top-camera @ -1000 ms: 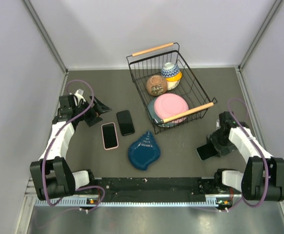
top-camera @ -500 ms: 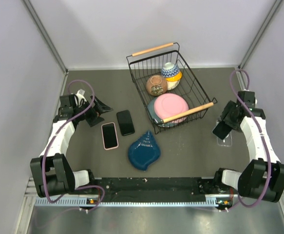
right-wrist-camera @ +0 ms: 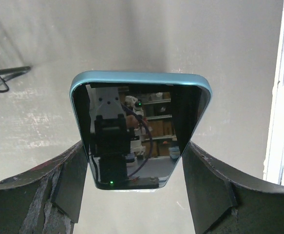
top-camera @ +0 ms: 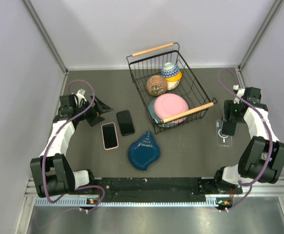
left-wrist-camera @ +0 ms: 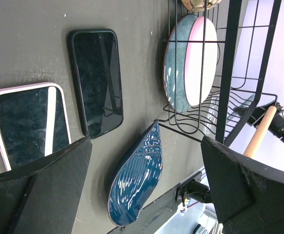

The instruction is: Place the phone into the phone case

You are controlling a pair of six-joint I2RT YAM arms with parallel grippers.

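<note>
The phone would fall crooked if I opened my right gripper now, because it hangs steeply tilted and leaves the near end of the clear case uncovered. I should lower my right gripper about 7 cm and move it about 3 cm back toward my base first, then let go of the phone.
My right gripper is shut on a phone with a light blue rim and a dark, reflecting screen. In the top view this gripper holds the phone low over a clear phone case that lies flat on the table at the right. I cannot tell whether phone and case touch. My left gripper is open and empty at the left, next to a pink-rimmed phone and a black phone. Both also show in the left wrist view, pink-rimmed and black, beyond the open gripper.
A black wire basket with wooden handles stands at the back centre, holding a pink plate and several bowls. A blue shell-shaped dish lies in front of it. Grey walls close in both sides.
My right arm has carried the phone up from the front right of the table, swung it back and set it over the clear case. The left arm has not moved.
</note>
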